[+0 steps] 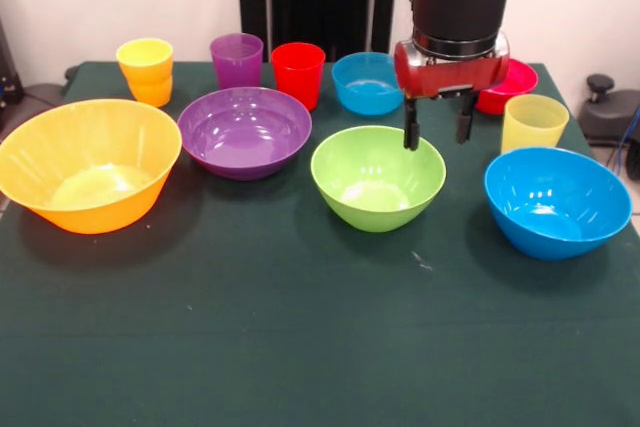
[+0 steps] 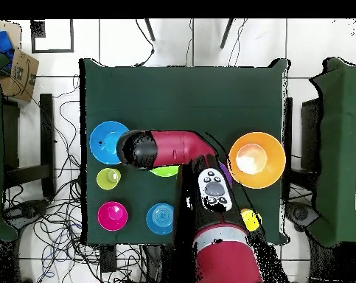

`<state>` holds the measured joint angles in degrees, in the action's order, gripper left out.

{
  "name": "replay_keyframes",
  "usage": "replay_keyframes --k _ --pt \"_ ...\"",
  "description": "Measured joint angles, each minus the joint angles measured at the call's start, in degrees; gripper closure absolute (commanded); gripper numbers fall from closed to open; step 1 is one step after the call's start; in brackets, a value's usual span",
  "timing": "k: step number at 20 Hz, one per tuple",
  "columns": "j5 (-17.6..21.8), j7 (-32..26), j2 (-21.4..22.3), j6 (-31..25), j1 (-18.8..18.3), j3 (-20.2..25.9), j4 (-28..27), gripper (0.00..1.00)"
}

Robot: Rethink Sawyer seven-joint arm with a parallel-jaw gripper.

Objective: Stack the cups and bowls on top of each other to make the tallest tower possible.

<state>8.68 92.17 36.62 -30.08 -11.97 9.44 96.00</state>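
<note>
The gripper should start the tower with a sturdy base, so it should grab the green bowl (image 1: 372, 192) by its rim (image 1: 389, 128) next.
Four large bowls stand apart in a row in the front view: orange (image 1: 90, 162), purple (image 1: 245, 132), green (image 1: 378, 177), blue (image 1: 557, 199). Behind them are the orange-yellow cup (image 1: 146, 70), purple cup (image 1: 237, 59), red cup (image 1: 298, 73), small translucent blue bowl (image 1: 367, 82), small red-pink bowl (image 1: 508, 85) and pale yellow cup (image 1: 533, 123). Nothing is stacked, so there is no tower. My gripper (image 1: 438, 132) is open and empty, hanging over the green bowl's far right rim. In the overhead view the arm (image 2: 162, 149) hides it and most of the green bowl (image 2: 164, 172).
The dark green table (image 1: 300, 327) has bare cloth along its near side in the front view. The overhead view shows the blue bowl (image 2: 107, 141), pale yellow cup (image 2: 108, 178), red-pink bowl (image 2: 112, 215), small blue bowl (image 2: 160, 218) and orange bowl (image 2: 256, 159).
</note>
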Motion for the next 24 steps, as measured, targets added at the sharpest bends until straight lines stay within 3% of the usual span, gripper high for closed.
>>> replay_keyframes --k 9,14,24 --pt "3.07 0.00 -1.31 14.19 -0.34 -0.02 7.68 0.00" --pt "5.65 0.00 -4.52 20.68 -2.95 0.08 10.11 0.00" --pt "9.18 0.00 -10.04 23.61 -7.40 0.08 11.26 0.00"
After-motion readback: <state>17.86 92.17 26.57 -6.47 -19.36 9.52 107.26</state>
